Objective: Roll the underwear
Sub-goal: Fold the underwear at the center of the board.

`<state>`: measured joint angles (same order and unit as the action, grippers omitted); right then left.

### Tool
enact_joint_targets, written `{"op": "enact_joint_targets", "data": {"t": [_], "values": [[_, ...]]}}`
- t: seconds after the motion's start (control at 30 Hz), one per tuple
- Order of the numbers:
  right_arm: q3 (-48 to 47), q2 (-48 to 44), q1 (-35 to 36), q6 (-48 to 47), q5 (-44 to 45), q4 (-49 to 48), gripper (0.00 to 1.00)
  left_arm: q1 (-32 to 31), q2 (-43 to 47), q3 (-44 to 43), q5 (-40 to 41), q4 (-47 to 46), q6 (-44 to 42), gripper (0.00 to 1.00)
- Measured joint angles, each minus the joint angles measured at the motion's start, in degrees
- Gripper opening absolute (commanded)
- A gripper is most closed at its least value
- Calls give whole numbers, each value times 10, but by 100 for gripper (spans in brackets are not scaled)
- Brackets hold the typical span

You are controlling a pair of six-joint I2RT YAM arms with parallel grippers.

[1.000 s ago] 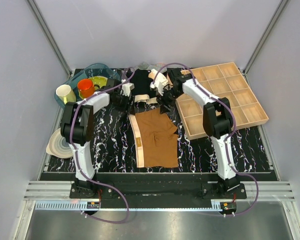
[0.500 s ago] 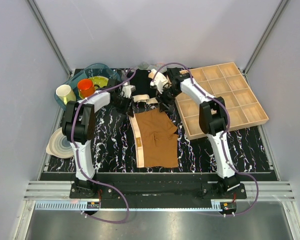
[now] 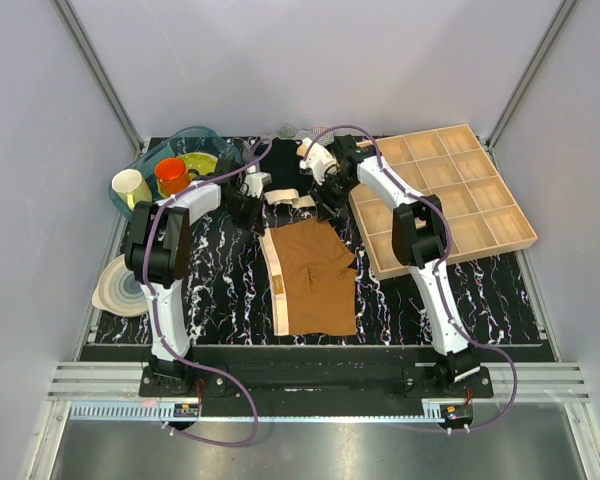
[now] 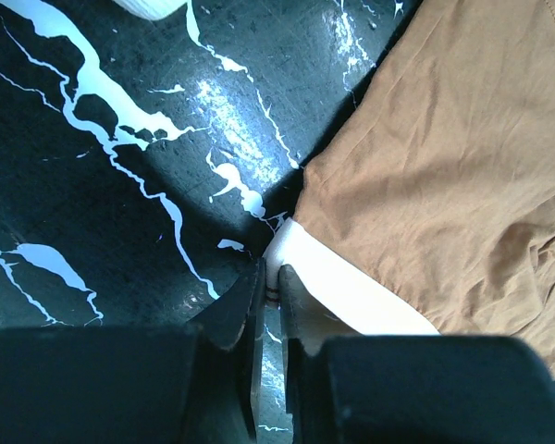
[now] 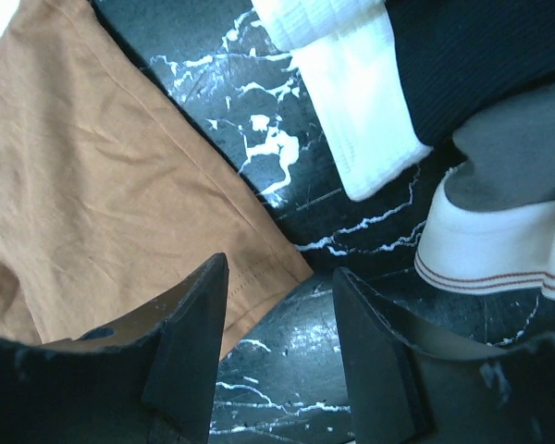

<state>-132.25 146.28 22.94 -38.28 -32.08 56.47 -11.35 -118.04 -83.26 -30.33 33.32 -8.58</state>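
The right gripper grabs the underwear's far hem corner (image 3: 325, 220) (image 5: 292, 274), opposite the held waistband corner, next, to fold that hem over evenly.
The underwear (image 3: 315, 275) lies flat in the middle of the black marbled mat, rust-brown with a pale waistband (image 3: 276, 285) along its left side. My left gripper (image 3: 257, 220) is at its far left corner. In the left wrist view that gripper (image 4: 273, 277) is shut on the corner of the waistband (image 4: 351, 301), with the brown cloth (image 4: 444, 166) spreading to the right. My right gripper (image 3: 329, 212) hangs open over the far right corner. Seen from the right wrist, the gripper (image 5: 282, 273) has the hem corner of the underwear (image 5: 102, 203) between its open jaws.
A black garment with a white band (image 5: 351, 83) and a grey one with a striped white band (image 5: 499, 240) lie just beyond the underwear. A wooden compartment tray (image 3: 450, 190) is at the right. A blue bowl with cups (image 3: 165, 170) and stacked plates (image 3: 120, 285) sit at the left.
My left gripper has closed onto the waistband corner. The right gripper has shifted slightly towards the far corner of the underwear, still open.
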Motion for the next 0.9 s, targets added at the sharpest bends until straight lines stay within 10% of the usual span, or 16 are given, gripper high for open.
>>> {"op": "enact_joint_targets", "data": {"t": [0.47, 0.9], "values": [[-37, 20, 0, 0, -16, 39, 2, 1, -3, -14, 4, 4, 12, 0], [-91, 4, -1, 8, -22, 35, 0, 20, 22, -21, 28, -13, 36, 0]]}}
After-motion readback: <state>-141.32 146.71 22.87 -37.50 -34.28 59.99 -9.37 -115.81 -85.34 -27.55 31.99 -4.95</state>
